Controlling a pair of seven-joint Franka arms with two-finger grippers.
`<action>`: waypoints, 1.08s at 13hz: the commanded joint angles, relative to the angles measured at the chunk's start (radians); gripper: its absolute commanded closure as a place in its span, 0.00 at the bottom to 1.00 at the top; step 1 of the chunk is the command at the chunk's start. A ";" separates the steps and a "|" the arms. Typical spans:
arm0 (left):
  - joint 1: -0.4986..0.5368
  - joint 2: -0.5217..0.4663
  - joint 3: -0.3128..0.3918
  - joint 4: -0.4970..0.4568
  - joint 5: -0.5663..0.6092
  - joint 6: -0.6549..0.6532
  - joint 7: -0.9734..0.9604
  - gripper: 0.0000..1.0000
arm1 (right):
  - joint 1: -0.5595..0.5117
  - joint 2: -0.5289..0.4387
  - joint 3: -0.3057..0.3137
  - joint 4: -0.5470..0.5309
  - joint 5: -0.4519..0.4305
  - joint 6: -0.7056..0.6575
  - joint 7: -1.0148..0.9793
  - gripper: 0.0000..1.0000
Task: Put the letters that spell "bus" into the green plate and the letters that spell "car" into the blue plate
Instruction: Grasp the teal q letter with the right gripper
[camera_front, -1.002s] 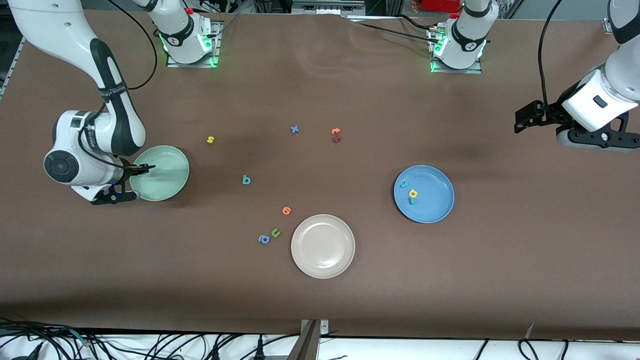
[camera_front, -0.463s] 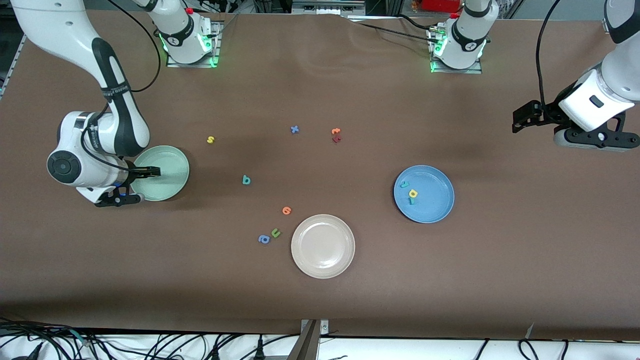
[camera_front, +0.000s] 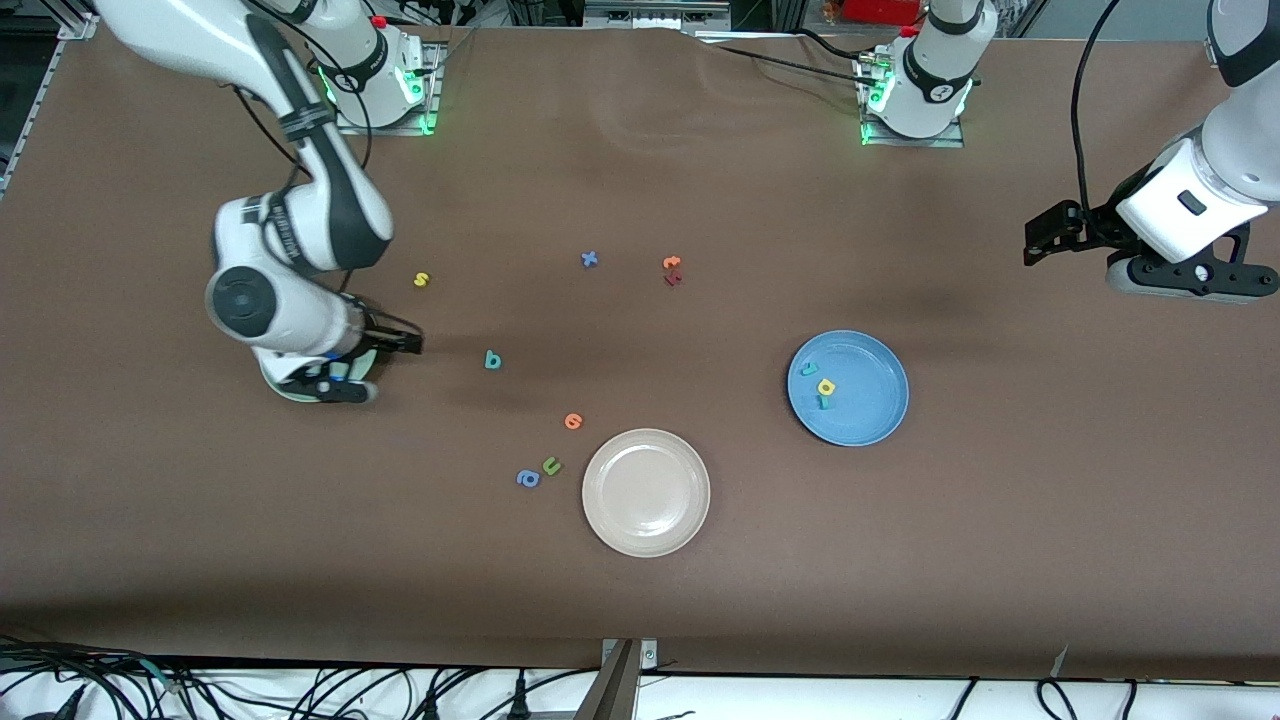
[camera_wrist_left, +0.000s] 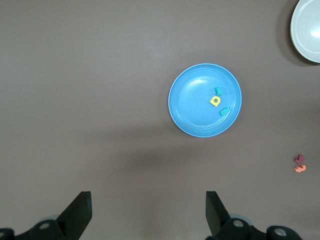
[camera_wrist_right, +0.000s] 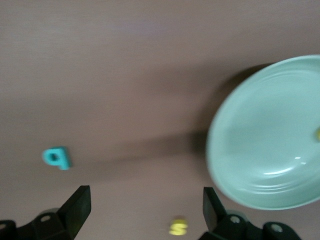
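Observation:
I need to continue "bus" in the green plate (camera_wrist_right: 272, 135), so next I need to pick up the teal b by its round bowl (camera_wrist_right: 52, 156) with my right gripper.
My right gripper (camera_front: 408, 343) (camera_wrist_right: 145, 197) hangs open and empty over bare table, between the green plate and the teal b (camera_front: 492, 360) (camera_wrist_right: 56, 157). The right wrist hides most of the green plate (camera_front: 283, 388) (camera_wrist_right: 270, 135). A yellow piece (camera_wrist_right: 317, 133) lies in that plate, cut off by the frame's edge. The yellow s (camera_front: 421, 279) (camera_wrist_right: 178, 227) lies farther from the front camera than the b. The blue plate (camera_front: 870, 420) (camera_wrist_left: 192, 107) holds a teal c (camera_front: 809, 369), a yellow a (camera_front: 826, 386) and a teal r (camera_front: 823, 402). My left gripper (camera_front: 1040, 243) (camera_wrist_left: 148, 202) waits open at its end of the table.
A beige-white plate (camera_front: 646, 492) sits nearest the front camera. Beside it lie a green u (camera_front: 551, 465), a blue a (camera_front: 527, 479) and an orange letter (camera_front: 572, 421). A blue x (camera_front: 589, 259) and orange and red letters (camera_front: 672, 270) lie mid-table.
My right gripper has opened and swung from over the green plate toward the teal b, its wrist now covering the plate. The left arm has barely moved.

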 joint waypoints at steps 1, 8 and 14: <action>-0.003 0.010 -0.003 0.027 0.010 -0.017 -0.013 0.00 | 0.078 0.063 0.007 0.018 0.016 0.094 0.106 0.01; -0.003 0.010 -0.003 0.027 0.008 -0.017 -0.013 0.00 | 0.131 0.179 0.009 0.013 0.014 0.269 0.135 0.06; -0.009 0.010 -0.003 0.027 0.008 -0.017 -0.013 0.00 | 0.148 0.209 0.009 0.012 0.016 0.292 0.135 0.18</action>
